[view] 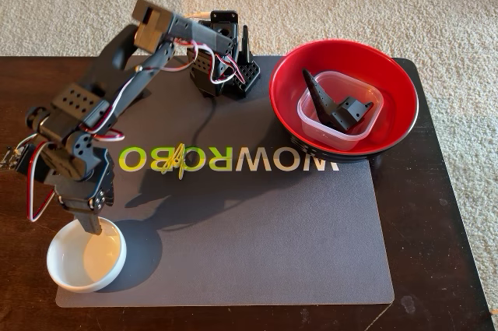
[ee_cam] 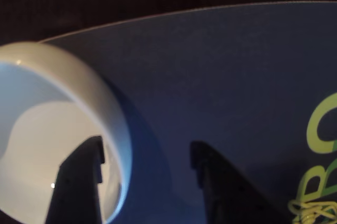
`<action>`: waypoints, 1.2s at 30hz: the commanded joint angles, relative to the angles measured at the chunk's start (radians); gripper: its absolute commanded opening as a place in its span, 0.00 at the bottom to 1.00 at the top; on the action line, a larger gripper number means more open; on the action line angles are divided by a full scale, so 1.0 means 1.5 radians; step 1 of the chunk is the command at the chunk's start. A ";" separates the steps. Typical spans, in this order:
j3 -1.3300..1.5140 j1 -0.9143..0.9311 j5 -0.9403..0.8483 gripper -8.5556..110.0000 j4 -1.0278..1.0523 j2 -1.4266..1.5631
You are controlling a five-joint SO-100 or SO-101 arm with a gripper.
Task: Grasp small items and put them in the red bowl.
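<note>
My gripper grips the small white bowl by its rim (view: 75, 230) next, to put it in the red bowl.
The small white bowl (view: 78, 262) sits at the mat's front left corner in the fixed view. My gripper (view: 87, 223) points down over its far rim. In the wrist view the gripper (ee_cam: 145, 147) is open and straddles the white bowl's rim (ee_cam: 89, 87), with one finger inside the bowl and the other outside over the mat. The red bowl (view: 342, 57) stands at the right rear. It holds the clear square tub (view: 313, 119) with a black toothed wedge (view: 315, 91) and another black piece (view: 354, 107) in it. A small tangle of yellow string (view: 177, 161) (ee_cam: 316, 211) lies on the mat's lettering.
A grey mat (view: 257, 230) with yellow-green lettering covers a dark wooden table (view: 436, 253) standing on beige carpet. The arm's black base (view: 227, 66) with its wires stands at the mat's rear edge, left of the red bowl.
</note>
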 commanded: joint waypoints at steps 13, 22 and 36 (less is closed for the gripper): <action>-0.298 0.004 0.022 0.07 0.168 -0.120; -0.034 -0.096 0.106 0.07 0.166 0.174; 0.202 -0.630 0.223 0.07 0.164 0.596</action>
